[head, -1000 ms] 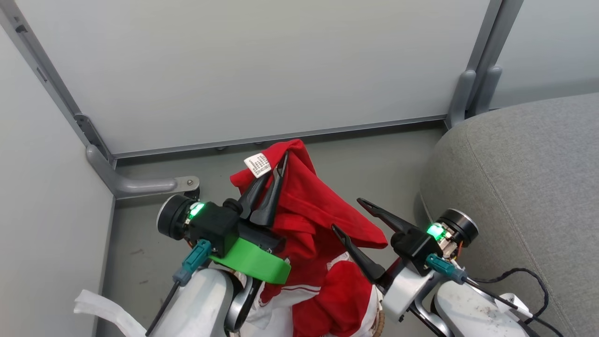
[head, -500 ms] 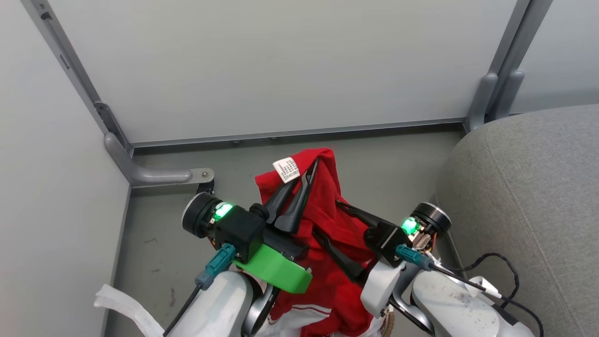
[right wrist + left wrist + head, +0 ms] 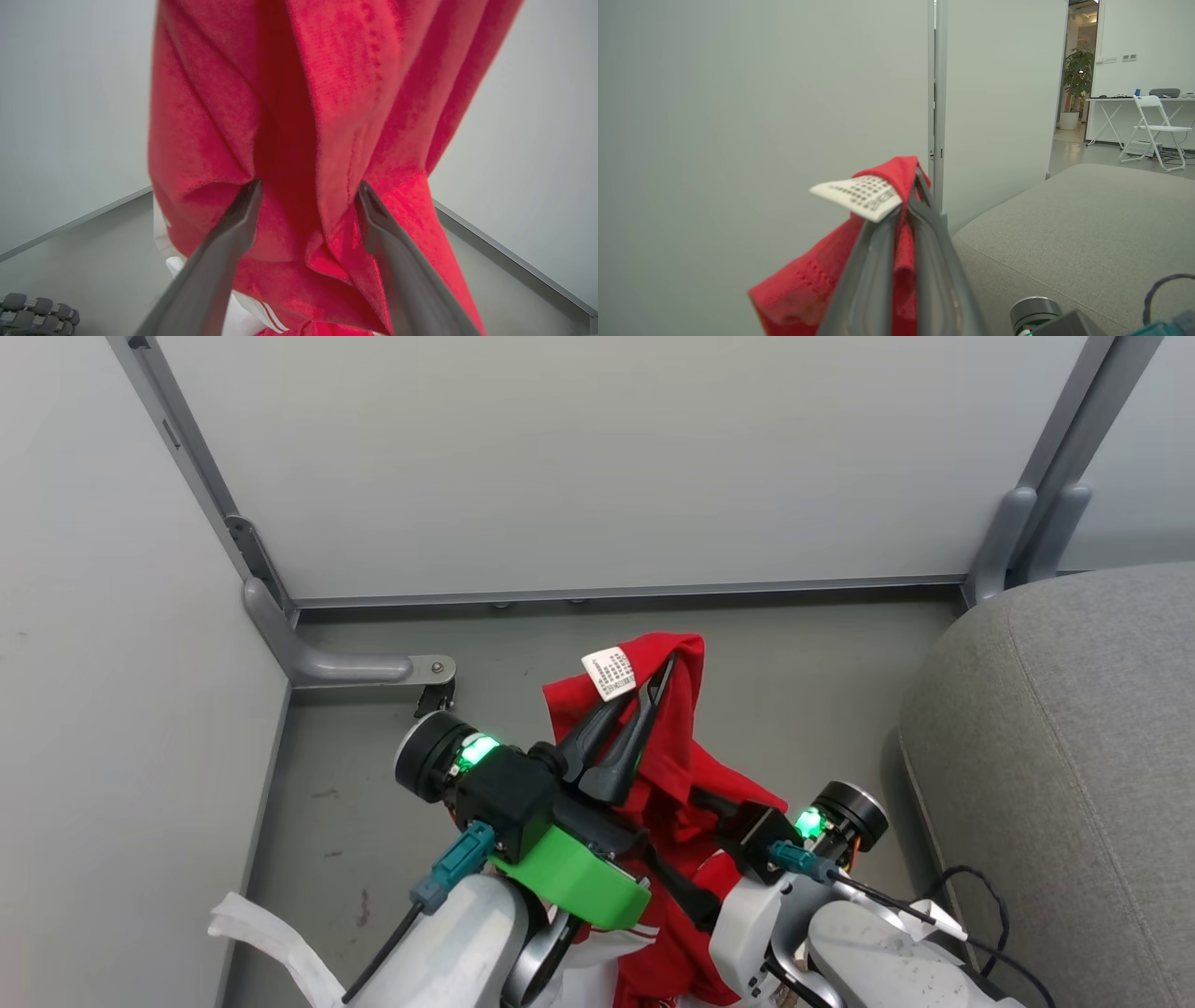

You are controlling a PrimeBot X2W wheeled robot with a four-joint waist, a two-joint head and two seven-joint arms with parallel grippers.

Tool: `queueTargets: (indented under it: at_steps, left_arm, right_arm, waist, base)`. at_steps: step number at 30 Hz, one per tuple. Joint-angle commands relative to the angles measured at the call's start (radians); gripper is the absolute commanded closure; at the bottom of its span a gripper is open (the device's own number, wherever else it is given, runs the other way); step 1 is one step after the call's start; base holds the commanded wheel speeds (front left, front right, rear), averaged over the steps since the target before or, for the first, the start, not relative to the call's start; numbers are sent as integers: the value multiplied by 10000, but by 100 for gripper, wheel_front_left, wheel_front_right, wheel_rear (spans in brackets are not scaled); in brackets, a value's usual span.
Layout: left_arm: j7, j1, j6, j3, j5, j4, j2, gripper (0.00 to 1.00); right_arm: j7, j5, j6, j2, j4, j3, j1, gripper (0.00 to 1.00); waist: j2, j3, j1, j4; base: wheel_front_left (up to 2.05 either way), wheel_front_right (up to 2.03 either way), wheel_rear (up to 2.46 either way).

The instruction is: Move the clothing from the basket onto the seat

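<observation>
The red clothing needs to go onto the seat, so my right gripper will next grab it by its hanging hem fold (image 3: pixel 336 207) to move it there.
My left gripper (image 3: pixel 642 683) is shut on the top fold of the red clothing (image 3: pixel 686 775), right beside its white label (image 3: pixel 609 673). The garment hangs down from it between my arms. The left wrist view shows the same pinch: left gripper (image 3: pixel 911 186), label (image 3: pixel 861 196). My right gripper (image 3: pixel 689 845) is open, its fingers pushed into the hanging folds. In the right wrist view the red clothing (image 3: pixel 317 116) bulges between the spread fingers of the right gripper (image 3: pixel 307 189). The grey seat (image 3: pixel 1074 756) lies to the right. A bit of the basket's woven rim (image 3: pixel 37 308) shows low down.
Pale partition panels (image 3: pixel 597 457) on grey metal posts close off the far side and the left. A bracket foot (image 3: pixel 373 667) sits on the grey floor. A white fabric strip (image 3: pixel 266 947) lies at lower left. A black cable (image 3: pixel 980 905) trails beside the seat.
The head camera has shifted, so the whole scene sits further right. My right gripper has moved in towards the left one and into the hanging cloth. The left grip is unchanged.
</observation>
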Motion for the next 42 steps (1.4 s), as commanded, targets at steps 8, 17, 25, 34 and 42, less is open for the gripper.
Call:
queueTargets:
  at_steps: [8, 17, 25, 34, 42]
  left_arm:
    - [-12, -193, -27, -242, -152, -126, -4, 100]
    - [-12, -240, -27, -242, -264, -76, -4, 100]
    - [-12, -103, -27, -155, -286, -27, -6, 100]
    - [-10, 217, -27, 232, -136, 272, -5, 0]
    - [-12, 517, -26, 432, 231, 903, 108, 0]
  right_arm:
    - [-49, -772, -10, 281, -224, -898, 118, 7]
    - [-49, -660, -10, 466, 139, -792, 275, 100]
    - [-49, -459, -10, 503, -24, -827, 284, 100]
    - [-50, -540, -10, 502, -421, -1092, 513, 100]
    - [-50, -644, -10, 508, -1011, -1675, 928, 100]
  waist:
    - [0, 79, 1, 151]
    - [0, 70, 1, 182]
    - [0, 72, 1, 60]
    - [0, 70, 1, -454]
    - [0, 97, 1, -2070]
  base:
    - [0, 0, 0]
    - [0, 0, 0]
    - [0, 0, 0]
    - [0, 0, 0]
    - [0, 0, 0]
